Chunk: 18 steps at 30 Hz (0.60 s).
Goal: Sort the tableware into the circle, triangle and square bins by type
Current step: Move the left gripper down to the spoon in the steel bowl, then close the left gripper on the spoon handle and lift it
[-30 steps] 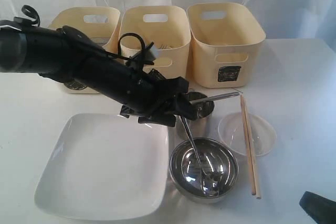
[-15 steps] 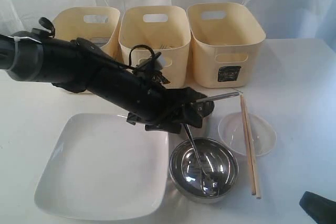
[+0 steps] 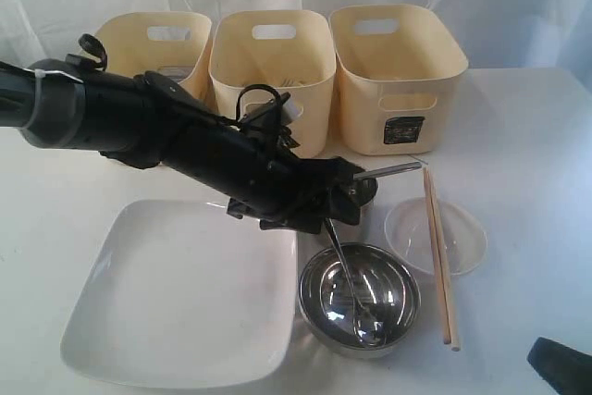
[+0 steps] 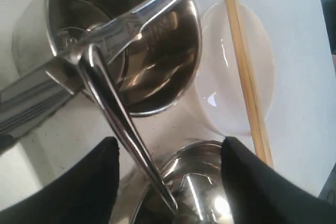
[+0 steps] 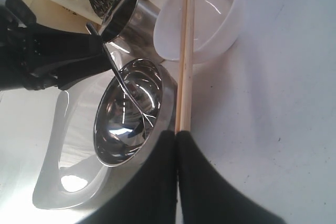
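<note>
My left gripper picks up the spoon by its handle at mid-length next, to sort it into the middle bin.
My left gripper stands open over the steel cup, and its arm reaches in from the left. In the left wrist view the spoon has its handle between the black fingers, touching neither. The spoon leans from the cup into the steel bowl. A knife lies across the cup's rim. Chopsticks rest over the clear dish. The white square plate lies at the front left. My right gripper is shut and empty, near the chopsticks' end.
Three cream bins stand in a row at the back: left, middle and right. Thin steel tines show inside the middle bin. A white curtain hangs behind them. My right gripper sits at the table's front right corner.
The left arm has come lower and further right, so its open gripper now sits at the cup and round the spoon handle. The tableware and the right gripper have not moved.
</note>
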Tool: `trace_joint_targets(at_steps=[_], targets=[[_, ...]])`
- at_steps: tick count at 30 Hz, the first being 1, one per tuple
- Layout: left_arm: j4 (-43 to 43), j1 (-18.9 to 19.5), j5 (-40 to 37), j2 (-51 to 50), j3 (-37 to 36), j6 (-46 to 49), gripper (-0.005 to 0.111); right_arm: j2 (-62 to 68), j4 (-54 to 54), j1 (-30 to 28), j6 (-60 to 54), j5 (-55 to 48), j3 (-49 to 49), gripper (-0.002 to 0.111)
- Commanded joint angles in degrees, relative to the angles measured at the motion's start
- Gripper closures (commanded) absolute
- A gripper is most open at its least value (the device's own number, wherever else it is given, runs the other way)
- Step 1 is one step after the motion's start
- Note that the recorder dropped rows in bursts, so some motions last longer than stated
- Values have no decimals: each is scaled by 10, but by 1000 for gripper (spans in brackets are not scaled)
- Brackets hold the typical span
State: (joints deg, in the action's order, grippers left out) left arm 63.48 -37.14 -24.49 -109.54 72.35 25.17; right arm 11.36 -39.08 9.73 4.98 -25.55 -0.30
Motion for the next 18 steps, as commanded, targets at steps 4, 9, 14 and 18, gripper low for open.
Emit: trace_joint_targets(at_steps=[4, 9, 14, 18], targets=[[12, -2, 1, -1, -3, 3, 45, -4, 2, 2, 0, 3, 3, 108], [20, -2, -5, -20, -3, 1, 45, -4, 2, 2, 0, 3, 3, 108], [30, -11, -2, -24, -2, 5, 45, -4, 2, 2, 0, 3, 3, 108], [29, -16, 11, -24, -2, 5, 56, -4, 2, 2, 0, 3, 3, 108]])
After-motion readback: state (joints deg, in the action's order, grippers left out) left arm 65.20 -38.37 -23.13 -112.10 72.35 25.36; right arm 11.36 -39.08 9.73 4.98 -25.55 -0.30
